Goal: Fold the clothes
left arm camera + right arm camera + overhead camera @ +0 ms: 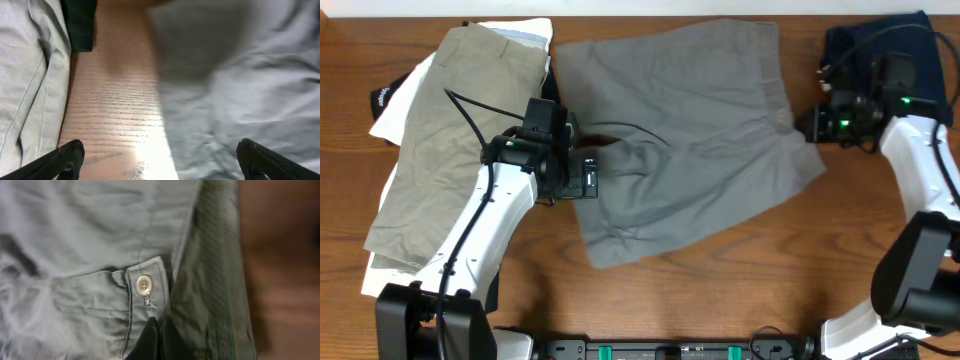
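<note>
My right gripper has hold of the grey shorts point(690, 130). My left gripper should next grab them opposite that hold, at their near edge point(620, 257), so the shorts can be folded across evenly.
The grey shorts point(690, 130) lie spread and creased in the middle of the table. My left gripper point(588, 178) hovers open over their left edge; in the left wrist view its fingers point(160, 162) straddle the line where the bare wood meets the grey cloth point(240, 90). My right gripper point(808, 125) is at the shorts' right edge. In the right wrist view its fingers point(156, 340) are pressed together on the grey cloth point(90, 240) by the waistband, just below a pocket button point(144, 284).
Khaki shorts point(460, 130) lie on a pile at the left over a white garment point(400, 100) and a black one point(385, 97); the khaki point(25, 75) and black point(80, 25) also show in the left wrist view. A navy garment point(865, 45) lies at the back right.
</note>
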`<state>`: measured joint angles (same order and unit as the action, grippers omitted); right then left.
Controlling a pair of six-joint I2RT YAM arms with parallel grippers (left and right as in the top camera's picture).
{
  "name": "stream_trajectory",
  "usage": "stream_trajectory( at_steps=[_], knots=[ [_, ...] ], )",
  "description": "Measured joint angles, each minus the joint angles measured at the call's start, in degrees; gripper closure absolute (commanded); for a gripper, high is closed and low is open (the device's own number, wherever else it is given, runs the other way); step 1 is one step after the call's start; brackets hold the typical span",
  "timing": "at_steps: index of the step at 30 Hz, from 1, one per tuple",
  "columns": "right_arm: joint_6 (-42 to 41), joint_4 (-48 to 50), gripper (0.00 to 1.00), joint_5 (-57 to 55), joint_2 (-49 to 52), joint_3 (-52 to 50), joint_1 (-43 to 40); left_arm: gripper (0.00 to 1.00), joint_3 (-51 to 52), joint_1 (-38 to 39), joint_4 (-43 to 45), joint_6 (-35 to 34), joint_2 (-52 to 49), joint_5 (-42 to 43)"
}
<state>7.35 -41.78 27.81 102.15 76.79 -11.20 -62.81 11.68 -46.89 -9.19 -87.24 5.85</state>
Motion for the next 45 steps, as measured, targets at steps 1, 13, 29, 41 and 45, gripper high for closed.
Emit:
stream_trajectory(
  at_steps=[1,13,29,41,45],
  knots=[
    [-0.7,-0.5,0.99,-1.7,0.2,0.0,-0.5,0.02,0.0,0.0,0.0,0.0,0.0,0.0],
    [-7.3,-1.0,0.36,-12.9,6.6,-1.6,-1.3,0.02,0.0,0.0,-0.5,0.6,0.0,0.0],
    [-14.3,-23.6,0.24,-14.3,-4.5,6.2,-1.3,0.02,-5.8,3.0,-18.0,-0.7,3.3,7.8],
    [-14.5,-26.3,0.24,-14.4,-4.7,6.2,-1.3,0.02,8.9,26.5,-4.2,-6.8,3.2,8.4],
    [-14.5,-25.9,0.24,-14.3,-4.7,6.2,-1.3,0.0,12.6,28.4,1.7,-9.3,3.2,6.0]
  ],
)
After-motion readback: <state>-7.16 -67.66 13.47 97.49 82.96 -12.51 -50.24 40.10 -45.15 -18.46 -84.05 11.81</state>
